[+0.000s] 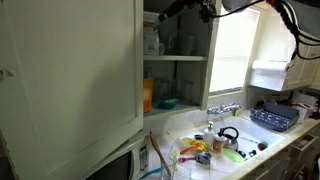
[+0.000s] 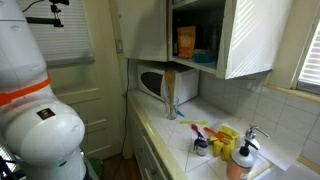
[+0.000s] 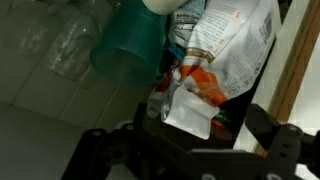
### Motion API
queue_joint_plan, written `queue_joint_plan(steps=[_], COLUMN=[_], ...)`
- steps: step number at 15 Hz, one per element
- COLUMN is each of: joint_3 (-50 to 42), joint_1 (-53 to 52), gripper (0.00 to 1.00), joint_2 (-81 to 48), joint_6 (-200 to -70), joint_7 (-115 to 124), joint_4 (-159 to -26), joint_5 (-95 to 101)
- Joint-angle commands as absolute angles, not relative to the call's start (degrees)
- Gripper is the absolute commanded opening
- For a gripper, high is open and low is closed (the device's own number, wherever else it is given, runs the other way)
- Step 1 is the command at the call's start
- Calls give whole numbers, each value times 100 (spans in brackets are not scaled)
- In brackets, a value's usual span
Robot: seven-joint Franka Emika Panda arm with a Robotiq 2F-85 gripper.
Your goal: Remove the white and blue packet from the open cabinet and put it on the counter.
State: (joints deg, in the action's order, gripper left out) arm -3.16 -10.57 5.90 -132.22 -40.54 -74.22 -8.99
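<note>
The white and blue packet should be grabbed by my gripper next, at its crinkled white end [image 1: 151, 44] [image 3: 190, 112] beside the orange-red patch. The packet's body then stays free to be set on the counter.
The open cabinet [image 1: 70, 80] has its large white door swung out; it also shows in an exterior view [image 2: 250, 40]. The white and orange packet [image 1: 152, 38] stands on the upper shelf at the left. In the wrist view the packet [image 3: 235, 45] looks white and crinkled with an orange-red patch, just beyond the jaws. My gripper [image 3: 185, 150] is open and empty, its fingers spread either side below the packet. In an exterior view the gripper [image 1: 185, 9] is at the cabinet's top front edge. The counter [image 1: 255, 135] runs below with a sink.
An orange pouch [image 1: 148, 95] and a teal bowl [image 1: 166, 102] sit on the lower shelf. A teal container [image 3: 130, 50] and clear glasses [image 3: 60, 40] stand beside the packet. A microwave [image 2: 160, 82] stands under the cabinet. Small colourful items [image 1: 200, 150] and a dish rack [image 1: 275, 118] lie on the counter.
</note>
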Motion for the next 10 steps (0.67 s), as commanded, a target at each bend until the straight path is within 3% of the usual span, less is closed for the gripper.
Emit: queue_joint_plan(steps=[1, 5, 6, 8, 10], joint_3=[-401, -447, -455, -467, -482], joint_1=[-1091, -1071, -1066, -1062, -1062], gripper=[100, 99, 75, 70, 53], joint_2=[487, 377, 355, 331, 315], joint_6=[-13519, -13794, -13819, -13813, -13799], joint_7=[-4559, -4992, -5057, -5174, -5274], joint_4=[-7459, -7471, -7471, -7489, -7510], joint_5=[-1415, -1831, -1902, -2009, -2155])
